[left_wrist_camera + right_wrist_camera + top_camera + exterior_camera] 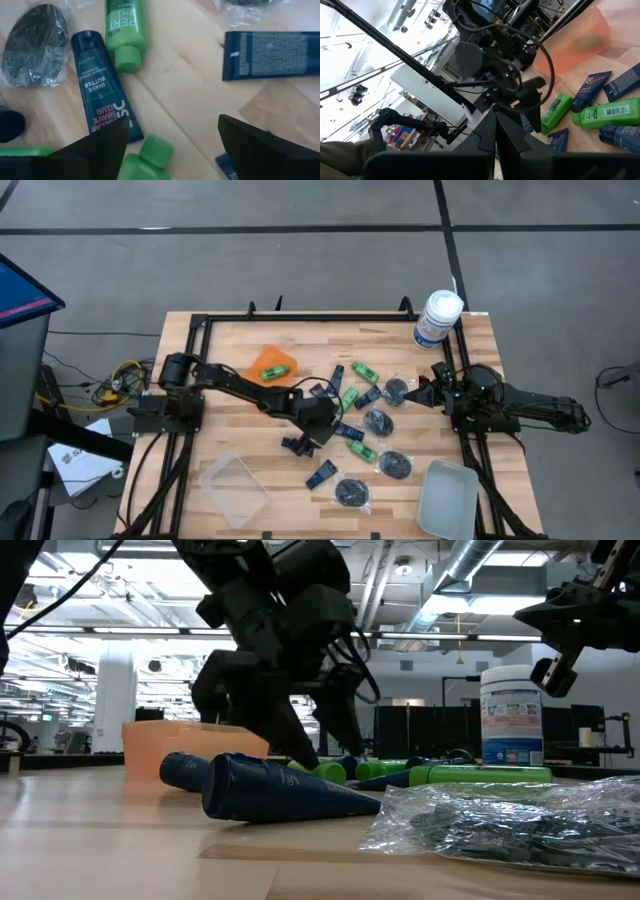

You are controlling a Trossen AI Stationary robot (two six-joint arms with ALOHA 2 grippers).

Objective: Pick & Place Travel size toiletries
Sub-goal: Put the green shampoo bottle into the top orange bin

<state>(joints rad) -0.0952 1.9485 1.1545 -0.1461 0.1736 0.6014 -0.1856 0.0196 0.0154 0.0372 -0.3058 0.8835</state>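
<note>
The robot's left gripper needs to grab the green bottle next, by its cap (157, 150), so that it can carry the bottle to the orange bin.
Small toiletries lie scattered on the wooden table: green bottles (352, 397), navy tubes (321, 473) and black round pieces in clear packets (394, 465). One more green bottle (277, 369) lies in the orange bin (263, 360). My left gripper (322, 425) is open and low over the middle of the pile. In the left wrist view its fingers (102, 150) stand on either side of a green bottle's cap (150, 159), beside a navy shave-butter tube (102, 85). My right gripper (425, 392) waits shut at the table's right side, above the items.
A large white canister with a blue label (438, 318) stands at the far right corner. A clear tray (235, 488) sits near the front left and a pale grey bin (448, 498) at the front right. A dark frame (300, 317) rims the table.
</note>
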